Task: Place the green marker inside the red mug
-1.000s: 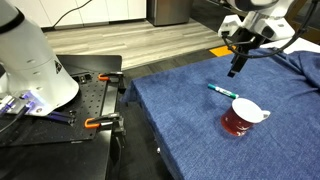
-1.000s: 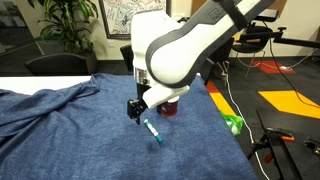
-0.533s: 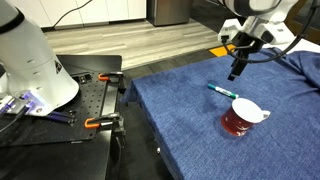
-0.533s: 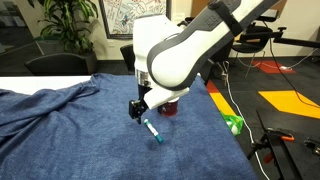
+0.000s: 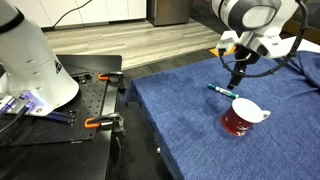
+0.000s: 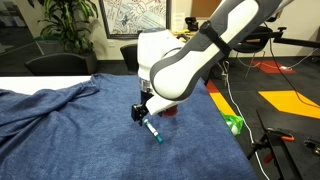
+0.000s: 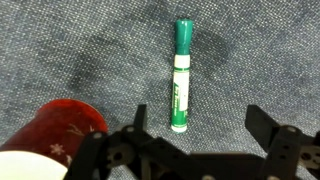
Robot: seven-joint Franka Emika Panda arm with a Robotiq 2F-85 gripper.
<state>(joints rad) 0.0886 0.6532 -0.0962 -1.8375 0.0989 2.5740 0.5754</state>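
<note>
My gripper should go lower first and then close on the marker, because my fingers are above the green marker's body [image 5: 229, 94] [image 7: 180, 96].
The green marker [image 7: 181, 76] lies flat on the blue cloth, dark cap pointing away from the camera in the wrist view. It also shows in both exterior views [image 5: 222, 91] [image 6: 152, 132]. The red mug [image 5: 241, 117] stands upright near it, white handle to one side; in the wrist view [image 7: 50, 140] it sits at the lower left, and in an exterior view [image 6: 171, 108] it is partly hidden behind the arm. My gripper [image 7: 201, 125] is open, just above the marker, with the marker's near end between the fingers. It shows in both exterior views [image 5: 235, 84] [image 6: 139, 115].
The blue cloth [image 5: 190, 120] covers the table; it is rumpled at one end [image 6: 40, 105]. A black bench with orange clamps [image 5: 95, 100] and a white robot base [image 5: 30, 60] stand beside the table. A green object [image 6: 233, 124] lies on the floor.
My gripper has come down closer to the marker and the cloth. The marker and mug have not moved.
</note>
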